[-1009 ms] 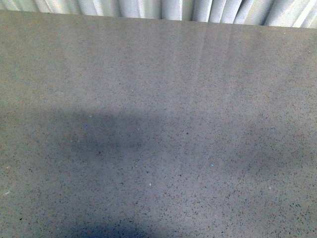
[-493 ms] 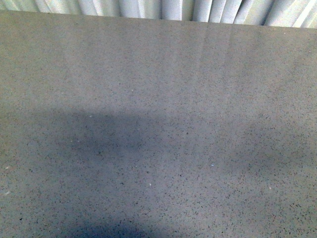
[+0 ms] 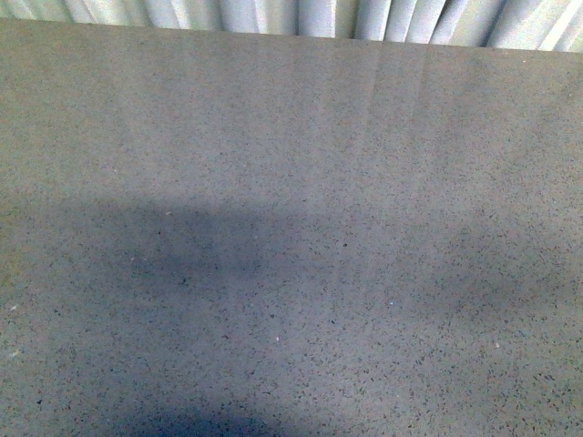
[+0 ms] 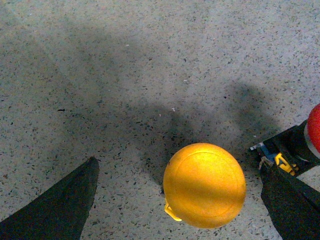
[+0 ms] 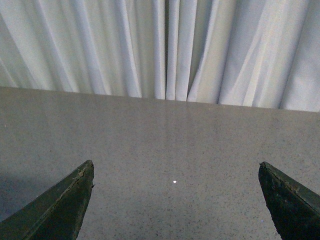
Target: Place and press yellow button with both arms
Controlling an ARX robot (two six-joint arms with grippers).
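My left gripper is to grip its round domed cap (image 4: 204, 184) next, to place the yellow button for pressing.
The yellow button (image 4: 204, 185) shows only in the left wrist view, seen from above as a round orange-yellow domed cap on the speckled table. My left gripper (image 4: 180, 200) is open above it, its black fingers (image 4: 55, 210) wide apart on either side, not touching the cap. My right gripper (image 5: 175, 200) is open and empty above bare table, its fingers (image 5: 55, 210) wide apart, pointing toward the curtain. In the front view neither arm nor the button is in view.
A red-capped button (image 4: 314, 127) on a black base with blue and yellow parts stands close beside the yellow one, next to my left gripper's finger. A grey speckled table (image 3: 291, 182) fills the front view. A white pleated curtain (image 5: 165, 45) hangs behind its far edge.
Nothing has visibly changed in the front view; only the dark shadows on the table shift slightly.
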